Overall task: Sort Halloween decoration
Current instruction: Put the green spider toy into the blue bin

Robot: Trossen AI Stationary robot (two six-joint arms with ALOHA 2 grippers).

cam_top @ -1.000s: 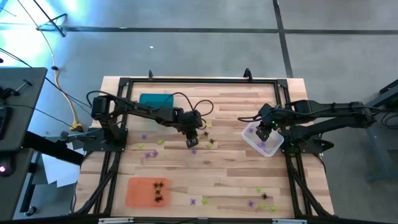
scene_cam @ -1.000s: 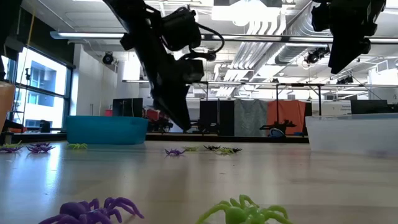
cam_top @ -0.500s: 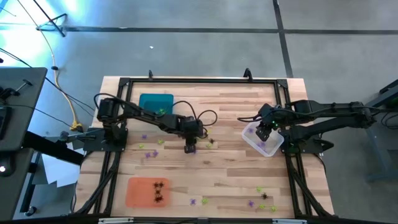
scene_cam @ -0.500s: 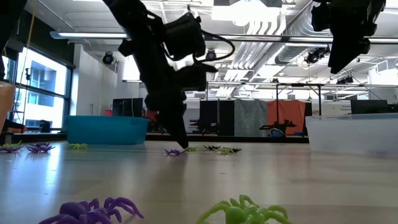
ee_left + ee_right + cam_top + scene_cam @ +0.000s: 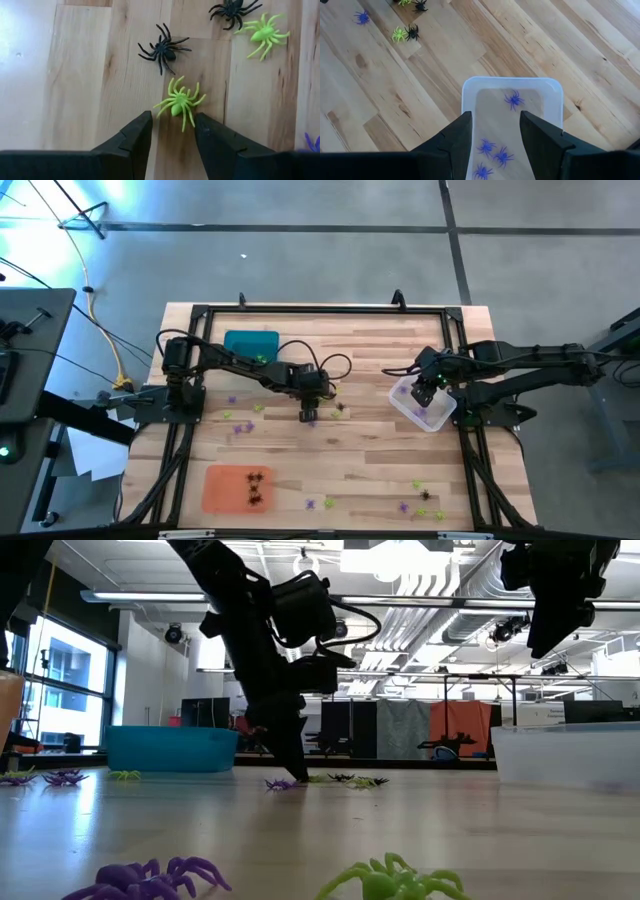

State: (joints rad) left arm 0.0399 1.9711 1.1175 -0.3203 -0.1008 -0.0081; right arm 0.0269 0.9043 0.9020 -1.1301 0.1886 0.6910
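My left gripper will next grab the yellow-green spider's rear legs to sort it into the teal tray point(image 5: 250, 345).
Small plastic spiders, the Halloween decoration, lie scattered on the wooden table. My left gripper point(image 5: 308, 416) point(image 5: 172, 120) is open and points down close over the table's middle. A yellow-green spider point(image 5: 178, 102) lies on the wood just ahead of the gap between its fingertips, untouched. A black spider point(image 5: 162, 48) lies beyond it, with another black one point(image 5: 232, 7) and a green one point(image 5: 262, 34) farther off. My right gripper point(image 5: 425, 393) point(image 5: 495, 120) hangs open above the clear tray point(image 5: 470, 95), which holds several purple spiders point(image 5: 514, 100).
A teal tray point(image 5: 250, 343) stands at the far left and an orange tray point(image 5: 238, 487) with black spiders at the near left. More spiders lie near the left arm's base point(image 5: 240, 420) and by the near right edge point(image 5: 420, 498).
My left gripper has come down toward the table's middle, until its fingertips stand just over the wood by the spiders, and its wrist has rolled a little. My right gripper has kept still over the clear tray.
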